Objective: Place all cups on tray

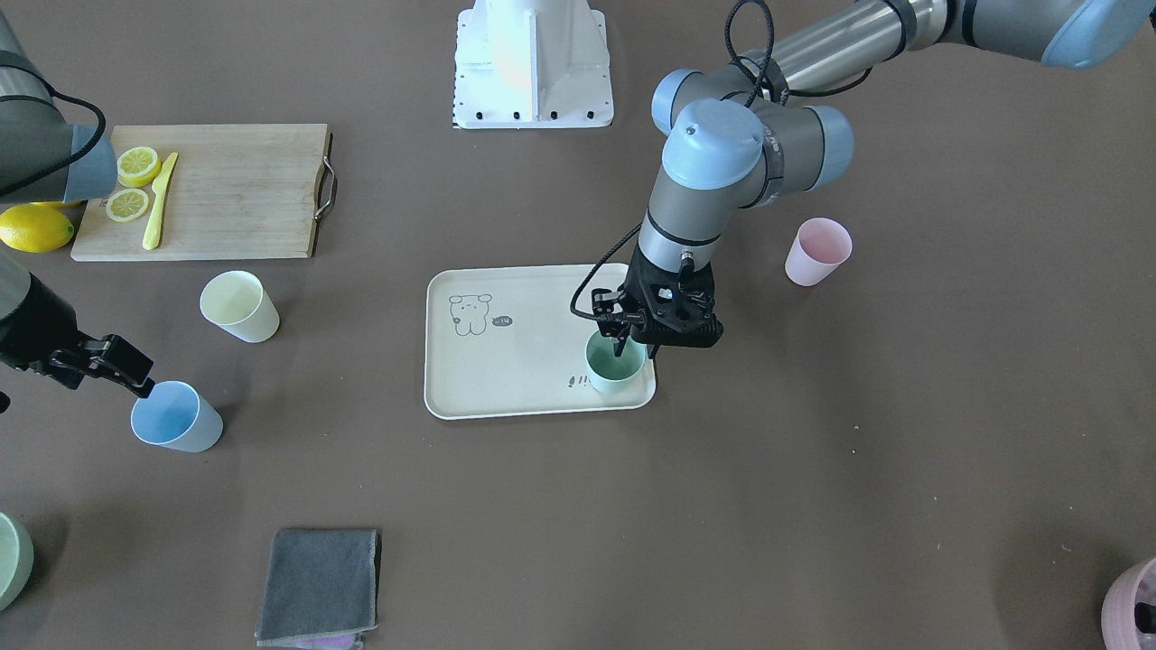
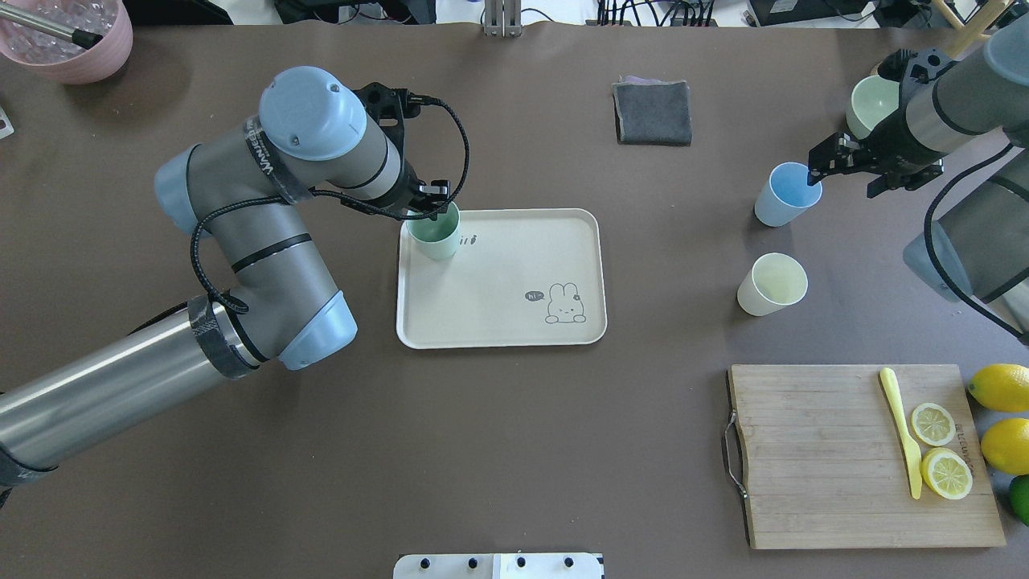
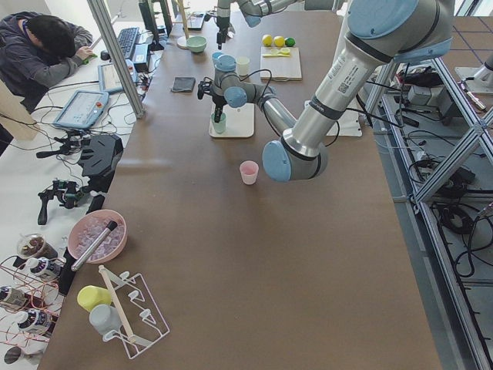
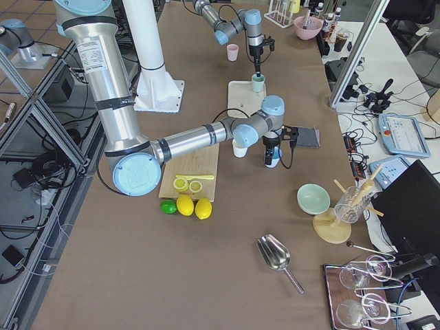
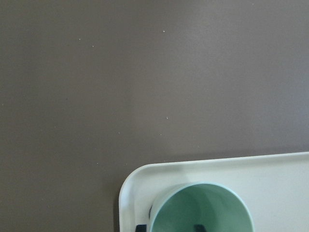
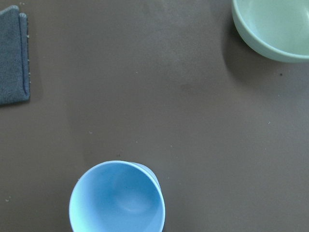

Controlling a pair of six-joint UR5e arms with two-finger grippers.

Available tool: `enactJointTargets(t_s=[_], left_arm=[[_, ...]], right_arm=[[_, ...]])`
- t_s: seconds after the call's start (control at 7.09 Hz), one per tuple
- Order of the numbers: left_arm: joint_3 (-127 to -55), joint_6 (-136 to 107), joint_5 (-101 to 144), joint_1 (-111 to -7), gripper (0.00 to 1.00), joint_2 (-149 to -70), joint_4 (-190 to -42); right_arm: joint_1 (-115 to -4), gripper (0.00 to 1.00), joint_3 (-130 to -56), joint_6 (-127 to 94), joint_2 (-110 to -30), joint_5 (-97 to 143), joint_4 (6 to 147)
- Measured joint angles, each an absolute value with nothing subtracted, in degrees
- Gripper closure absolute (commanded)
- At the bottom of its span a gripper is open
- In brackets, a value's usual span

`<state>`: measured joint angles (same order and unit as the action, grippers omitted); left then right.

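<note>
I should next use my right gripper to grab the light blue cup by the thin side at its rim (image 1: 155, 388), because the cup stands with its opening up, so one finger can go inside it and the other outside.
The cream tray (image 2: 498, 273) lies mid-table. The mint green cup (image 2: 434, 233) stands upright in the tray's far left corner, and also shows in the left wrist view (image 5: 200, 210). My left gripper (image 1: 637, 348) is open, with one finger inside the cup and one outside its wall. The light blue cup (image 2: 788, 195) stands off the tray at the right. My right gripper (image 2: 842, 181) is open beside it, one fingertip at its rim. The pale yellow cup (image 2: 772, 284) stands just nearer. The light pink cup (image 1: 817, 253) stands on the table left of the tray, hidden by my left arm in the overhead view.
A wooden cutting board (image 2: 812, 450) with lemon slices and a yellow knife lies at the near right, with whole lemons (image 2: 1001, 386) beside it. A grey cloth (image 2: 653, 112), a green bowl (image 6: 273, 29) and a pink bowl (image 2: 68, 40) are at the far side.
</note>
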<state>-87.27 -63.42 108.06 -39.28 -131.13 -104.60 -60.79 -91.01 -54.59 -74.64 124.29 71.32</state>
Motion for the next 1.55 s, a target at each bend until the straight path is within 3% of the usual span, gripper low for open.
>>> enactJointTargets(t_s=[0.28, 0.42, 0.56, 0.71, 1.55], left_arm=[[-88.80, -61.92, 109.88, -41.70, 0.02, -131.06, -104.33], [-89.24, -60.24, 111.52, -43.43, 0.02, -130.82, -104.25], [-89.59, -58.85, 112.46, -44.71, 0.02, -130.49, -104.19], [-90.18, -57.98, 112.89, -45.57, 0.02, -129.79, -104.16], [-93.82, -54.79, 117.50, -49.83, 0.01, -125.59, -103.53]], right_arm=[[-61.00, 0.12, -88.28, -52.38, -72.89, 124.21, 72.06], [-61.00, 0.32, -87.30, -51.58, -72.37, 124.20, 72.04], [-60.89, 0.80, -86.86, -51.72, -72.16, 124.07, 71.97], [-60.40, 1.00, -86.67, -52.92, -72.16, 123.41, 71.81], [-58.16, 1.00, -89.89, -57.93, -71.63, 121.30, 71.89]])
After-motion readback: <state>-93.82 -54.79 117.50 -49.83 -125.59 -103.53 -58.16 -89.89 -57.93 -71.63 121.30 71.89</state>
